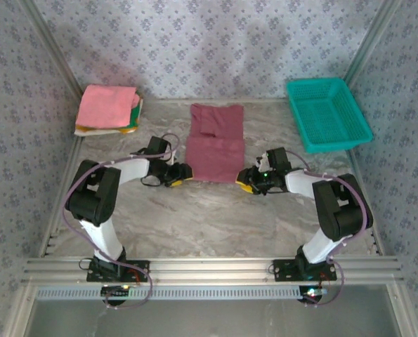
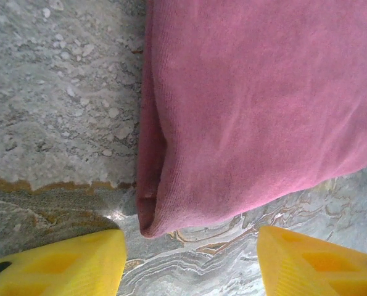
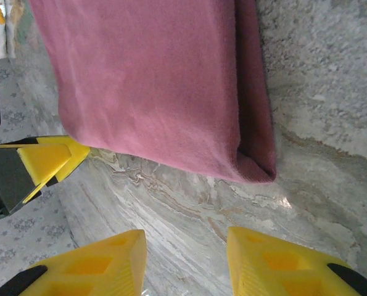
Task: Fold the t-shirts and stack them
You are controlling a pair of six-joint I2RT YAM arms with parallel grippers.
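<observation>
My left gripper grabs the maroon t-shirt's near corner (image 1: 193,177) (image 2: 161,221) next, opposite my right gripper's corner, to fold the t-shirt's near edge over.
A maroon t-shirt (image 1: 215,144) lies partly folded, flat on the marble table, its near edge toward the arms. My left gripper (image 1: 184,173) sits low at the shirt's near left corner (image 2: 147,223), jaws open with bare table between the yellow fingers (image 2: 66,265). At the near right corner (image 3: 257,166) is my right gripper (image 1: 244,179), also open and holding nothing. In the right wrist view the left gripper's yellow fingertip (image 3: 47,157) shows across the shirt's near edge. A folded stack of t-shirts, pink on top (image 1: 109,107), rests at the far left.
A teal mesh basket (image 1: 328,112) stands at the far right corner. Patterned walls and metal frame rails enclose the table. Bare marble (image 1: 209,217) lies between the shirt and the arm bases.
</observation>
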